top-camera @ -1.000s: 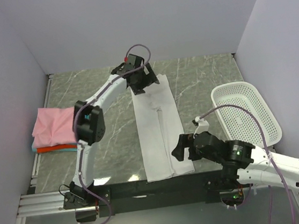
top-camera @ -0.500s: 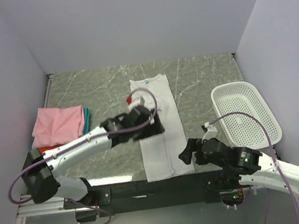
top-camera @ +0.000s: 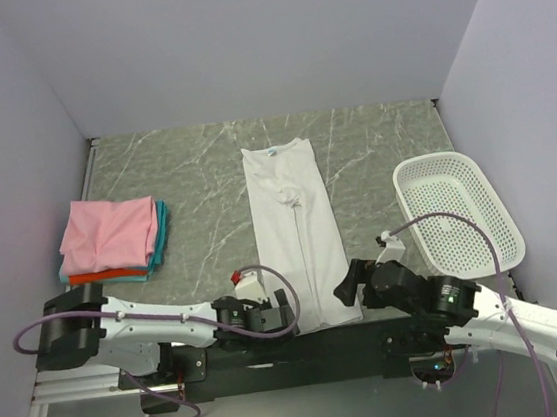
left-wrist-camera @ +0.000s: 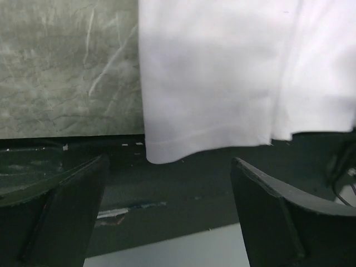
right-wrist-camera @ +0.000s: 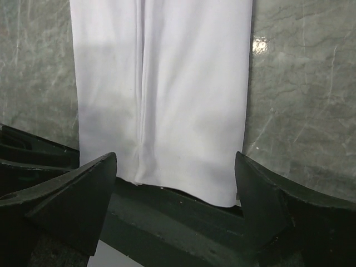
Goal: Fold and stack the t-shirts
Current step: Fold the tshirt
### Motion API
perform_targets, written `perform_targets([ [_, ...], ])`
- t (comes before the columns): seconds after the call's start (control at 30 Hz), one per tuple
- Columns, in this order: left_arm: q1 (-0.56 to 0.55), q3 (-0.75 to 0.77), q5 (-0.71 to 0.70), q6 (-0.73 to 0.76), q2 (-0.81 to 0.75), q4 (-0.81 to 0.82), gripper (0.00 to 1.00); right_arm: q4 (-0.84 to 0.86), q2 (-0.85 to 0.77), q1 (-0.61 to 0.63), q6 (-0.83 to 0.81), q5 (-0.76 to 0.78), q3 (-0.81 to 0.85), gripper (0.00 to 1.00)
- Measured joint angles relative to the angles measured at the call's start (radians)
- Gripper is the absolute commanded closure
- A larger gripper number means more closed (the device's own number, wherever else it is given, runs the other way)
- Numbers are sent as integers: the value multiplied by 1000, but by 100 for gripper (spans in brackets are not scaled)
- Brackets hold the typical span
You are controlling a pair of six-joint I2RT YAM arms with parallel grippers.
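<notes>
I will next fold the white t-shirt's hem over toward the neck, so my left gripper will grip it at its outer corner (left-wrist-camera: pixel 159 152).
A white t-shirt (top-camera: pixel 296 232), folded lengthwise into a long strip, lies in the middle of the table with its neck label at the far end. Its hem hangs slightly over the near edge, seen in the left wrist view (left-wrist-camera: pixel 211 83) and the right wrist view (right-wrist-camera: pixel 167 89). My left gripper (top-camera: pixel 282 314) is open and empty at the hem's left corner. My right gripper (top-camera: pixel 345 286) is open and empty at the hem's right corner. A stack of folded shirts sits at the left: pink (top-camera: pixel 108 234) on top, teal (top-camera: pixel 161 232) and orange-red (top-camera: pixel 100 277) below.
A white perforated basket (top-camera: pixel 458 210) stands at the right of the table. The dark rail of the arm mount (top-camera: pixel 275 350) runs along the near edge under the hem. Walls close in the table on three sides.
My left arm has swung from the shirt's far collar end back to the near hem's left corner. My right gripper has shifted slightly at the hem's right corner.
</notes>
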Motion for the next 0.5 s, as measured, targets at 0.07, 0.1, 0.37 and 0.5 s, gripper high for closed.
perform_targets([
  [0.07, -11, -1, -11, -43, 34, 3, 10, 19, 11, 0, 18, -4, -19, 10],
  [0.1, -13, -3, -17, -62, 42, 4, 11, 27, 15, 0, 25, -7, -32, 10],
  [0.37, -14, -74, -69, -120, -29, 30, 29, 52, 54, 0, 87, -41, -105, 12],
  [0.5, -14, -114, -68, -119, -56, 68, 32, 53, 55, 0, 124, -41, -106, 14],
])
